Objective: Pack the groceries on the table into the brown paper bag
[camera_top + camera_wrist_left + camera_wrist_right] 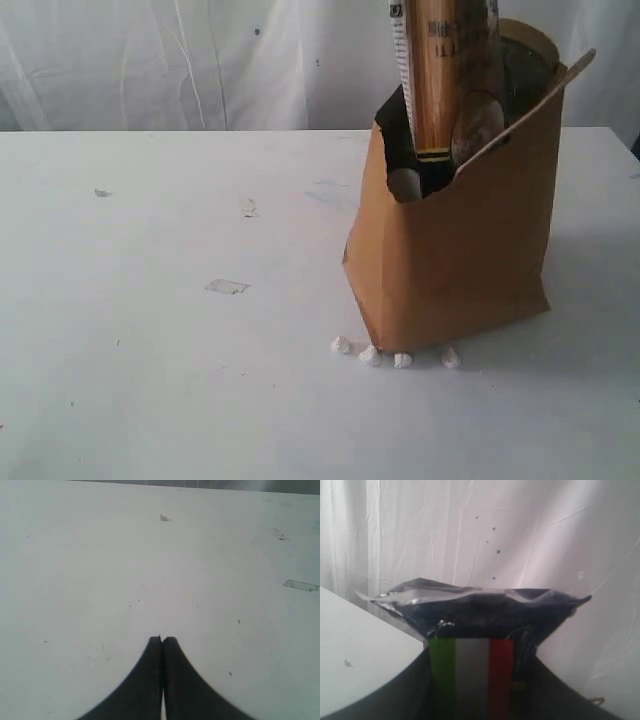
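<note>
I should lower the spaghetti packet farther in before my right gripper lets go of it, because the spaghetti packet's lower end (pixel 434 155) is hanging high at the bag's front rim (pixel 440 192).
The brown paper bag (pixel 460 260) stands upright on the white table (pixel 150 350), right of centre. The long spaghetti packet (pixel 440 80) rises out of its open mouth, its upper end cut off by the top of the exterior view. In the right wrist view my right gripper (pixel 472 680) is shut on that spaghetti packet (pixel 480 612), whose green, white and red stripe sits between the dark fingers (pixel 415 680). A rounded brownish item (pixel 525 60) shows behind the packet inside the bag; I cannot tell what it is. My left gripper (pixel 161 640) is shut and empty above bare tabletop.
Several tiny white crumbs (pixel 385 355) lie at the bag's front foot. A scrap of clear tape (pixel 227 287) lies left of the bag, with small scuffs (pixel 248 208) farther back. A white curtain (pixel 200 60) hangs behind the table.
</note>
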`<action>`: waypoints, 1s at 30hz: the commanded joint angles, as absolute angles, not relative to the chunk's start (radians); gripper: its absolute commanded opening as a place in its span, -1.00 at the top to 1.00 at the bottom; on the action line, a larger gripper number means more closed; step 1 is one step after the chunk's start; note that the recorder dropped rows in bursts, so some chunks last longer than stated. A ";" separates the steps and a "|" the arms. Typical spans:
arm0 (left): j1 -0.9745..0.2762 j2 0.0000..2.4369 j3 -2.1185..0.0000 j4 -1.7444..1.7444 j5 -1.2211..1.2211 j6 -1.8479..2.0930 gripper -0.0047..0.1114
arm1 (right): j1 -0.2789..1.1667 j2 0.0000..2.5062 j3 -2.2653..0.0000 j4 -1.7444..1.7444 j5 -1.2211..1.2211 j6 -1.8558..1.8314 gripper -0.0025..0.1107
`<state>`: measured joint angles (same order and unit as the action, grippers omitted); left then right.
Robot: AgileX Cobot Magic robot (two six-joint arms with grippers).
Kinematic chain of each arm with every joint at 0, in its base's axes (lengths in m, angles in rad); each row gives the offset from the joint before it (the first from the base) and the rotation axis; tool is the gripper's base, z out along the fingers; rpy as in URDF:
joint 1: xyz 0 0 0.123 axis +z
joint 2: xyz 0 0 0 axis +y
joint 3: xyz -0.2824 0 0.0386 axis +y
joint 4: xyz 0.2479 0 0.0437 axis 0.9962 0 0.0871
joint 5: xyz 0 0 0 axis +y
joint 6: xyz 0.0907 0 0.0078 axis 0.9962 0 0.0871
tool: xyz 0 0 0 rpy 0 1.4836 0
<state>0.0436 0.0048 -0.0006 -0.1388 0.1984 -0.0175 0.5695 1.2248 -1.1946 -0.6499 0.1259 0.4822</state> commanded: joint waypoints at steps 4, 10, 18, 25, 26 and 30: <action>0.046 0.000 0.000 -0.141 0.195 -0.022 0.92 | 0.502 1.200 -1.091 -0.674 -0.051 0.475 0.96; 0.046 0.000 0.000 -0.141 0.195 -0.022 0.92 | 0.497 1.200 -1.032 -0.658 -0.127 0.472 0.96; 0.046 0.000 0.000 -0.141 0.195 -0.022 0.92 | 0.457 1.200 -0.986 -0.658 -0.140 0.468 0.96; 0.046 0.000 0.000 -0.141 0.195 -0.022 0.92 | 0.448 1.200 -0.986 -0.656 -0.010 0.468 0.96; 0.046 0.000 0.000 -0.141 0.195 -0.022 0.92 | 0.448 1.200 -0.986 -0.656 0.019 0.468 0.96; 0.046 0.000 0.000 -0.141 0.195 -0.022 0.92 | 0.448 1.202 -0.986 -0.658 0.080 0.468 0.96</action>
<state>0.0436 0.0048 -0.0006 -0.1388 0.1984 -0.0175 0.4588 1.2123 -0.9839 -0.6369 0.0239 0.4860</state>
